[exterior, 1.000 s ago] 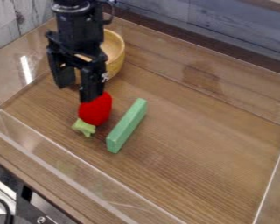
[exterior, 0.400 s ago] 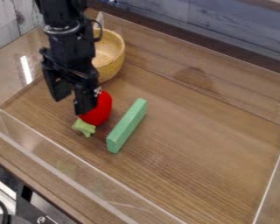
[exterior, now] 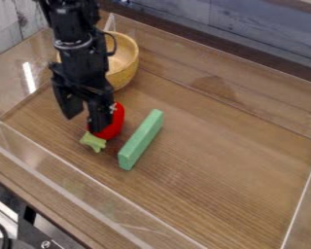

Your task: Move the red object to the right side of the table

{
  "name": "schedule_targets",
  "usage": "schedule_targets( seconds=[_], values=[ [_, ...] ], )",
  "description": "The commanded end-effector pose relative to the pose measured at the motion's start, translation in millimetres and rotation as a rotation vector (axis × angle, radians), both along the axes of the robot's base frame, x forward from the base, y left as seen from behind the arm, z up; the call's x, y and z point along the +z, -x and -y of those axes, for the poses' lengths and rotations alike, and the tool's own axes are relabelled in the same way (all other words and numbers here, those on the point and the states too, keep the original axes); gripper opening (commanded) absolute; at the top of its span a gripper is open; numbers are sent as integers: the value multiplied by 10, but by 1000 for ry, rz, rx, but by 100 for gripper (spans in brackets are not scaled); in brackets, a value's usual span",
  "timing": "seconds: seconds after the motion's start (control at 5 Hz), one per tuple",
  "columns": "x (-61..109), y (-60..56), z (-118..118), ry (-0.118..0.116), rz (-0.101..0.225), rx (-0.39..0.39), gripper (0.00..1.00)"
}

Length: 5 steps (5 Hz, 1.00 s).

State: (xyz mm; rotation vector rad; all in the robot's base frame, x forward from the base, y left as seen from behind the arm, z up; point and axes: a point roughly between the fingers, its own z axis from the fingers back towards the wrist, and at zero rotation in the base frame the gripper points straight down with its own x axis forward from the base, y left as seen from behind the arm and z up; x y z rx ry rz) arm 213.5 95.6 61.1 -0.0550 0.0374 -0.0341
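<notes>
Next, my gripper grabs the red object by its rounded red body (exterior: pixel 110 121) to move it to the right side of the table.
The red object (exterior: pixel 110 121) is a small bright-red toy fruit with a pale green leafy stub (exterior: pixel 93 142), lying on the left part of the wood-grain table (exterior: pixel 224 146). My black gripper (exterior: pixel 88 112) hangs right over it and stands open. One finger is down at the fruit's left side and partly hides it. Whether the fingers touch the fruit I cannot tell.
A long green block (exterior: pixel 140 138) lies just right of the fruit, angled toward the front. A round wooden bowl (exterior: pixel 123 56) stands behind the gripper at the back left. Low clear plastic walls (exterior: pixel 145 209) edge the tabletop.
The gripper has come down and shifted slightly forward and left, from above the fruit to around its left side. The fruit and block have not moved.
</notes>
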Motion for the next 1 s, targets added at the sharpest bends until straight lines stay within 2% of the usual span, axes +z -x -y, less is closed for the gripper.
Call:
schedule_targets(
  seconds=[0.0,0.4,0.8],
  values=[
    [12,-64,-47,-6,37,29,100],
    [-47,-137,-87,4,61,61,100],
    [-37,-180,-106,22,73,84,100]
  ],
)
